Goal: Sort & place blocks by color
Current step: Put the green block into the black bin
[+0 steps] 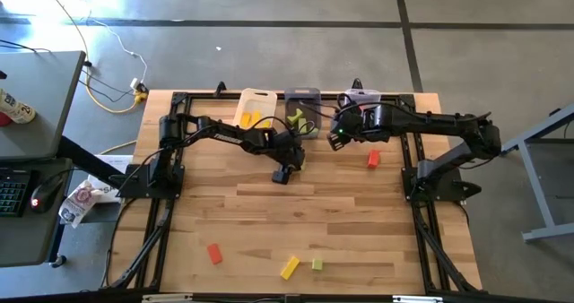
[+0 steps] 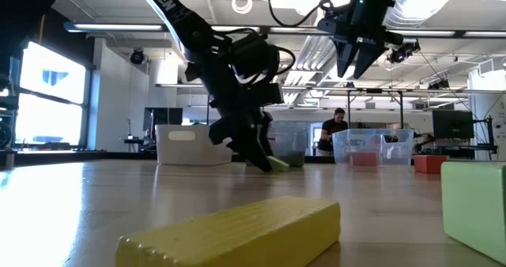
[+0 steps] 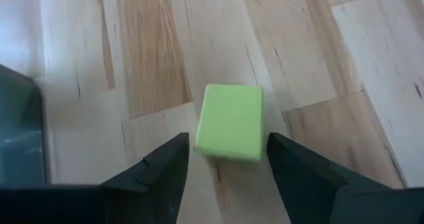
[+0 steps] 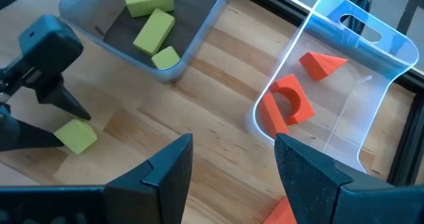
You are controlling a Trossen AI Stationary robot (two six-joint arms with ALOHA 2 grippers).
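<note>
My left gripper should close on the green block now. Its fingers are beside the block's near end in the left wrist view, so they would hold the block.
A light green block (image 3: 230, 121) lies flat on the wooden table just in front of the grey bin (image 1: 303, 106). It also shows in the high view (image 1: 300, 160) and the low view (image 2: 278, 164). My left gripper (image 3: 228, 141) is open and low over the table, one finger on either side of the block's near end, with a thin gap at each side. My right gripper (image 4: 232, 144) is open and empty, high above the table (image 2: 357, 58), between the grey bin and the clear bin (image 4: 344, 71).
At the far edge stand a white bin (image 1: 256, 106) with yellow blocks, the grey bin with green blocks (image 4: 154, 28) and the clear bin with red blocks (image 4: 291, 101). A red block (image 1: 373, 159) lies right of centre. A red (image 1: 213, 253), a yellow (image 1: 289, 266) and a green block (image 1: 317, 264) lie near the front edge.
</note>
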